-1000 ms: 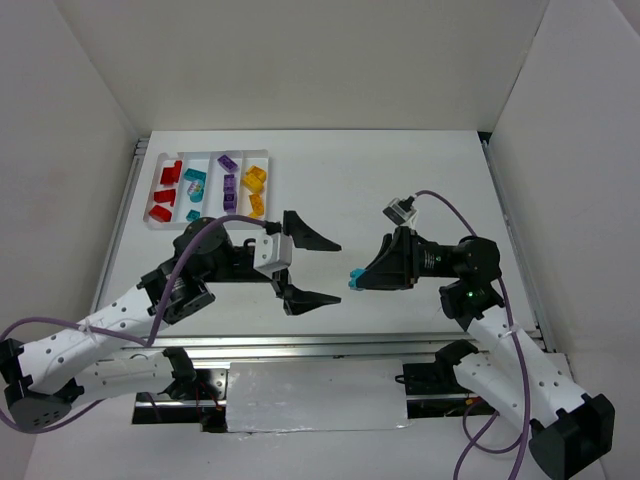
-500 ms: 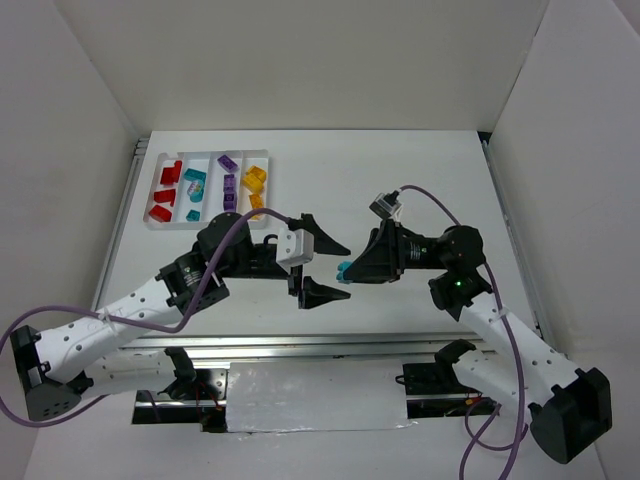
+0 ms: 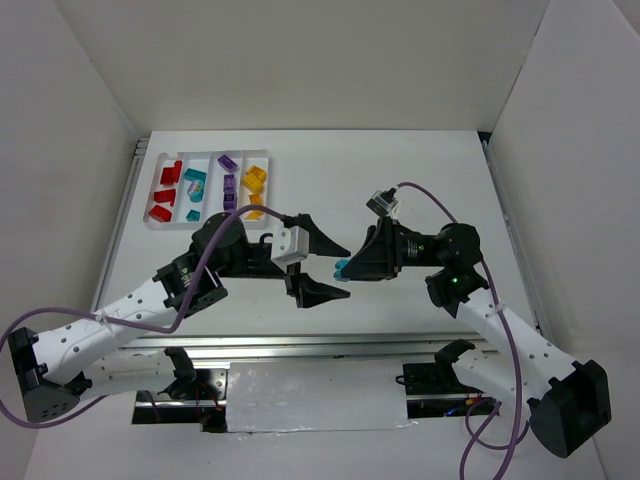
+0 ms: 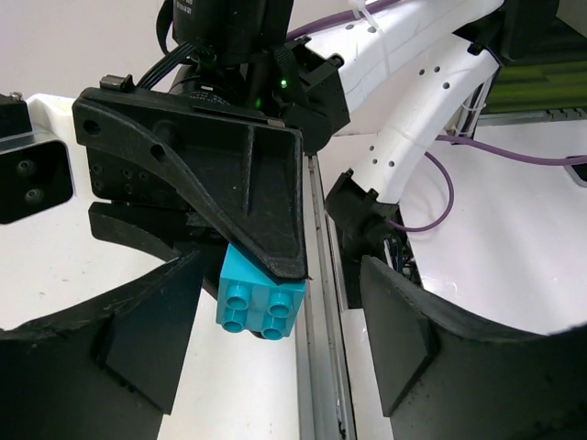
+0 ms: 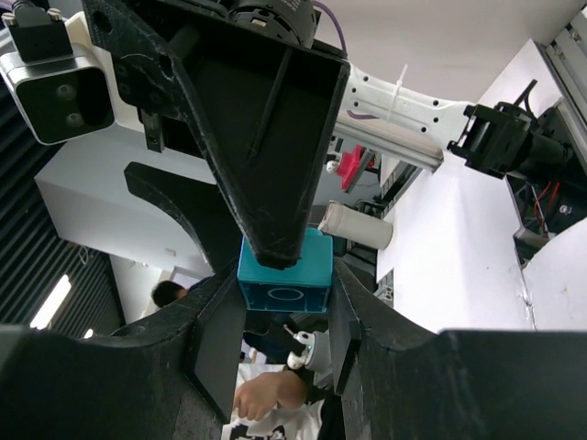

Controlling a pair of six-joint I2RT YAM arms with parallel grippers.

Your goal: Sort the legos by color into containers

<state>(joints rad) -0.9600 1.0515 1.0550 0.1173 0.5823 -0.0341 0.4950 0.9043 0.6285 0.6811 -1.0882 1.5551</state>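
Observation:
My left gripper will close on the teal-blue brick now, because both of its fingers reach past the brick's studs to the right gripper's fingers.
My right gripper (image 3: 352,267) is shut on a teal-blue lego brick (image 3: 342,268), held in the air above the table's middle. The brick also shows in the right wrist view (image 5: 285,272) between my own pads, and in the left wrist view (image 4: 260,302), studs facing the camera. My left gripper (image 3: 343,272) is open, and its two jaws stand either side of the brick without closing on it. The white tray (image 3: 272,160) at the back left holds red (image 3: 165,192), teal (image 3: 193,185), purple (image 3: 229,180) and yellow (image 3: 255,183) legos in separate compartments.
White walls enclose the table on three sides. A metal rail (image 3: 300,343) runs along the near edge between the arm bases. The left arm's purple cable (image 3: 215,225) loops over its wrist near the tray.
The left gripper has moved right and the right gripper left with the teal brick, so the two met. The brick now sits between the open left jaws.

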